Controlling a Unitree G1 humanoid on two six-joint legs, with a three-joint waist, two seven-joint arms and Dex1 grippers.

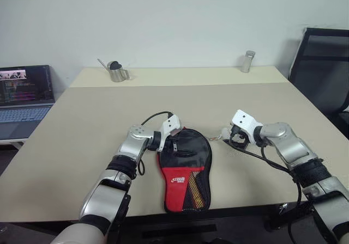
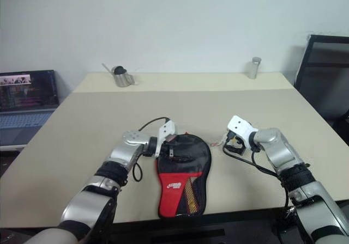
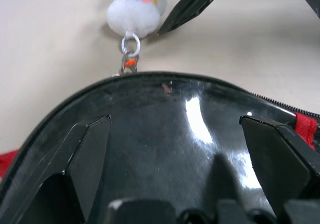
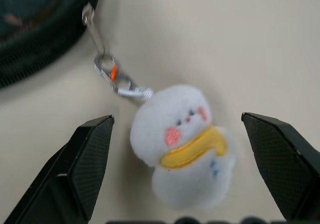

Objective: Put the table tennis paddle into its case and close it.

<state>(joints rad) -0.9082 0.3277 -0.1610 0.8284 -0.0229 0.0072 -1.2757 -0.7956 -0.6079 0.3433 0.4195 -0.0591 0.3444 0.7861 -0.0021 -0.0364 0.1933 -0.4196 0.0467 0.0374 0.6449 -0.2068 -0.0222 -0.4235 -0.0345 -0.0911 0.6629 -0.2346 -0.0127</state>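
Observation:
My right gripper should close now on the white plush charm [image 4: 185, 144]. My fingers are on both sides of the charm, so they would hold it if I closed now.
The case [image 1: 185, 168] lies flat near the table's front edge, its black round end away from me and its red narrow end toward me. Through the mesh at the narrow end I see the striped handle of the table tennis paddle [image 1: 197, 194]. A white plush charm [image 4: 185, 144] with a yellow scarf hangs from the zipper pull by a clip, on the table just right of the case. My left gripper [image 1: 175, 144] hovers open over the case's round end, close to its glossy black surface [image 3: 165, 134]. My right gripper [image 1: 232, 138] stands open with a finger on each side of the charm.
An open laptop [image 1: 24, 91] sits on a lower desk at the far left. A metal cup [image 1: 116, 72] and a metal cylinder [image 1: 248, 61] stand along the beige table's [image 1: 262, 102] back edge. A black chair [image 1: 322, 75] is at the right.

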